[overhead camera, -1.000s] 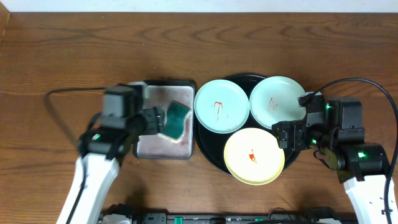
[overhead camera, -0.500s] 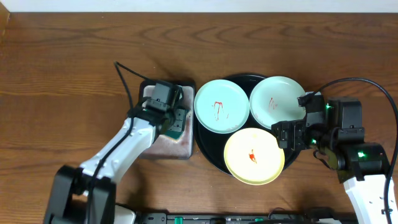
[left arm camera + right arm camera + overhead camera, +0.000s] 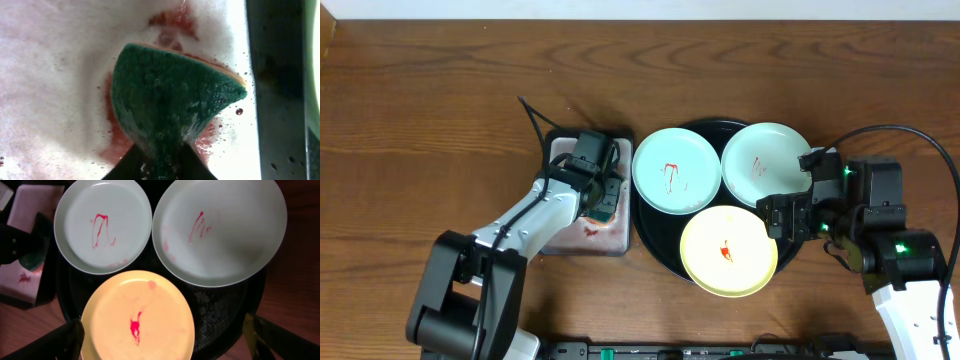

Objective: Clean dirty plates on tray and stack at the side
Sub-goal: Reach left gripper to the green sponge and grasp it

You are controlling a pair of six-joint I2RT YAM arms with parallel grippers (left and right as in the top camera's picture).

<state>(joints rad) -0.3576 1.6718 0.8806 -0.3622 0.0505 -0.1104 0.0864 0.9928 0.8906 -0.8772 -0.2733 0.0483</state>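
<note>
My right gripper pinches the yellow plate's rim (image 3: 775,257) (image 3: 192,330) on the side away from the green sponge next, leaving the plate's smeared side for cleaning and stacking.
Three plates lie on the round black tray (image 3: 655,245): a mint one at the left (image 3: 676,170), another mint one at the right (image 3: 766,163) and a yellow one in front (image 3: 728,250). Each carries a red sauce smear, as on the yellow plate (image 3: 137,317). My left gripper (image 3: 603,195) is down in the small rectangular tray, shut on a green sponge (image 3: 170,95) that bulges out beyond its fingers (image 3: 125,167). My right gripper (image 3: 165,342) hangs open above the yellow plate's right edge, holding nothing.
The rectangular tray (image 3: 560,235) with pinkish foamy liquid (image 3: 50,75) stands directly left of the round tray, their rims nearly touching. A black cable (image 3: 532,118) runs over the left arm. Brown wooden tabletop (image 3: 440,100) surrounds both trays.
My left arm has swung right over the rectangular tray and lowered onto the sponge, its jaws closing on it. The right arm and plates have not moved.
</note>
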